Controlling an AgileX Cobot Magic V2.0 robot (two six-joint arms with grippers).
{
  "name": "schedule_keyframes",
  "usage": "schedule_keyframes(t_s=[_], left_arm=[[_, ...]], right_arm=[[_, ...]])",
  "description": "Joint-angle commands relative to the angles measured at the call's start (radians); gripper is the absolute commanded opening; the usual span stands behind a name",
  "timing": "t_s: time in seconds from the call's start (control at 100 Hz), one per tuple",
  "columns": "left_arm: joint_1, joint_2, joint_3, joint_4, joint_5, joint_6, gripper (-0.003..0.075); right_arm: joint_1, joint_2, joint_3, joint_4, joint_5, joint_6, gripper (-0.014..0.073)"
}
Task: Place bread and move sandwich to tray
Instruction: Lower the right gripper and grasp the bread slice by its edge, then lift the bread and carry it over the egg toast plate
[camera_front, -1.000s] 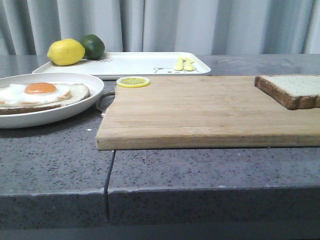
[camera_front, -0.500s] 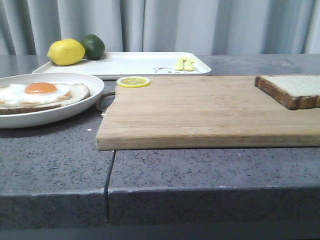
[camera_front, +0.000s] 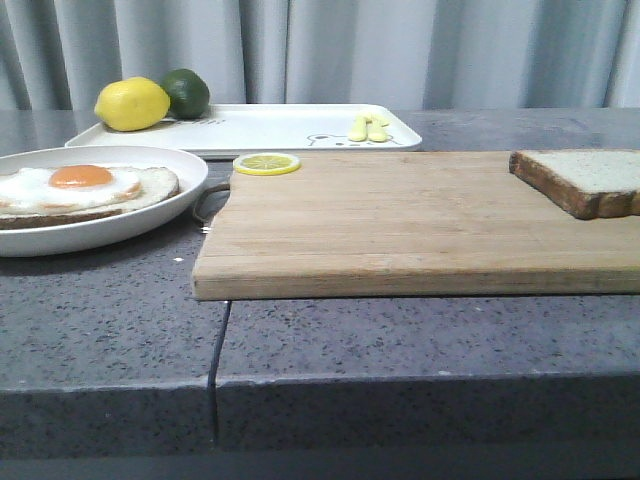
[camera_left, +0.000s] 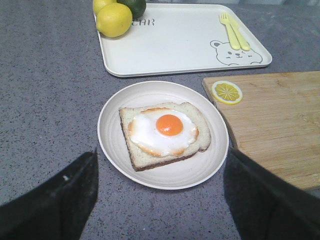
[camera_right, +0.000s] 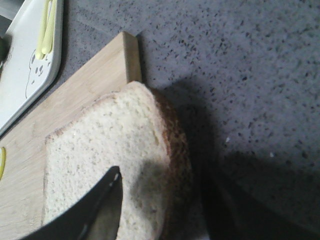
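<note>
My right gripper's fingers straddle the crust edge of the bread, so it is time for my right gripper to close on that crust edge now.
The bread (camera_front: 590, 178) lies flat on the right end of the wooden cutting board (camera_front: 400, 220). In the right wrist view my right gripper (camera_right: 162, 210) is open and straddles the crust edge of the bread (camera_right: 100, 145), one finger over its pale top and the other, dark, beyond the crust. The sandwich (camera_front: 85, 190), an egg-topped slice on its round white plate, sits at the left. My open left gripper (camera_left: 160, 200) hovers near the sandwich (camera_left: 165, 132), fingers apart and holding nothing. The tray (camera_front: 270, 128) lies behind, and the left wrist view shows the tray (camera_left: 175, 45) beyond the plate. Neither gripper shows in the front view.
A lemon (camera_front: 132, 104) and a lime (camera_front: 187, 92) rest on the tray's far left corner, with yellow cutlery (camera_front: 367, 128) on its right end. A lemon slice (camera_front: 266, 163) lies on the board's back left corner. The grey counter has a seam (camera_front: 218, 350) in front.
</note>
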Motion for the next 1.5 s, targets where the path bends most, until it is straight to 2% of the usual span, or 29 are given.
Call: schedule_keyframes(t_s=[0.0,0.89,0.99,1.28,1.33,1.49], left_arm=[[-0.003,0.011,-0.033,-0.025,-0.065,-0.003,0.0494],[-0.003,0.011,-0.033,-0.025,-0.065,-0.003,0.0494],[-0.003,0.011,-0.033,-0.025,-0.065,-0.003,0.0494],[-0.003,0.011,-0.033,-0.025,-0.065,-0.003,0.0494],[-0.003,0.011,-0.033,-0.025,-0.065,-0.003,0.0494],[-0.003,0.011,-0.033,-0.025,-0.065,-0.003,0.0494]], right_arm=[[-0.001,-0.015,-0.021,0.049,0.055,-0.017,0.038],[0.0,0.001,-0.021,0.045,0.11,-0.016,0.0372],[0.0,0.001,-0.021,0.036,0.101,-0.016,0.0307],[0.0,0.001,-0.021,0.034,0.091,-0.016,-0.0043],[0.0,0.001,-0.021,0.034,0.091,-0.016,-0.0068],[0.0,-0.003,-0.022,0.034,0.115,-0.016,-0.007]])
